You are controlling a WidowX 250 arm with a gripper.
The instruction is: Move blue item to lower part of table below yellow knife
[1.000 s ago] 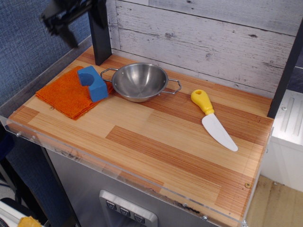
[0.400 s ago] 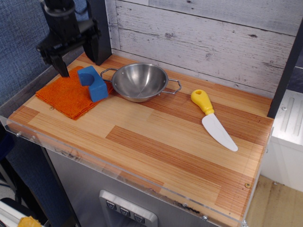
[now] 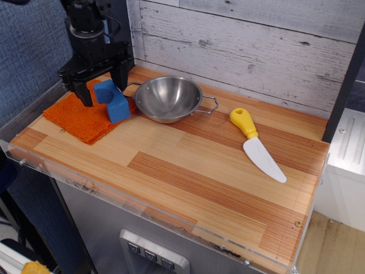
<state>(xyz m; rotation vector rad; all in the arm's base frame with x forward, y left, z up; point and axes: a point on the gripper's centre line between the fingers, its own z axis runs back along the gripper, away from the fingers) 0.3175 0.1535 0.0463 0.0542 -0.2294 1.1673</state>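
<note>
The gripper grabs the blue block by its narrower notched end (image 3: 105, 90) next, to move it below the yellow knife (image 3: 256, 142).
The blue item (image 3: 113, 100), a small blue block with a half-round notch, rests on an orange cloth (image 3: 82, 114) at the table's back left. My black gripper (image 3: 104, 90) hangs open just above the block, one finger on either side of its back end, not closed on it. The yellow knife (image 3: 256, 142), yellow handle and white blade, lies flat at the right side of the wooden table (image 3: 188, 182), blade pointing toward the front right.
A steel bowl with two wire handles (image 3: 169, 98) stands just right of the block. A black post (image 3: 121, 40) rises at the back left behind the gripper. A clear acrylic rim (image 3: 114, 191) runs along the front edge.
The gripper has come down and to the right from above the table's back-left corner, and now straddles the blue block. The block, bowl and knife have not moved.
</note>
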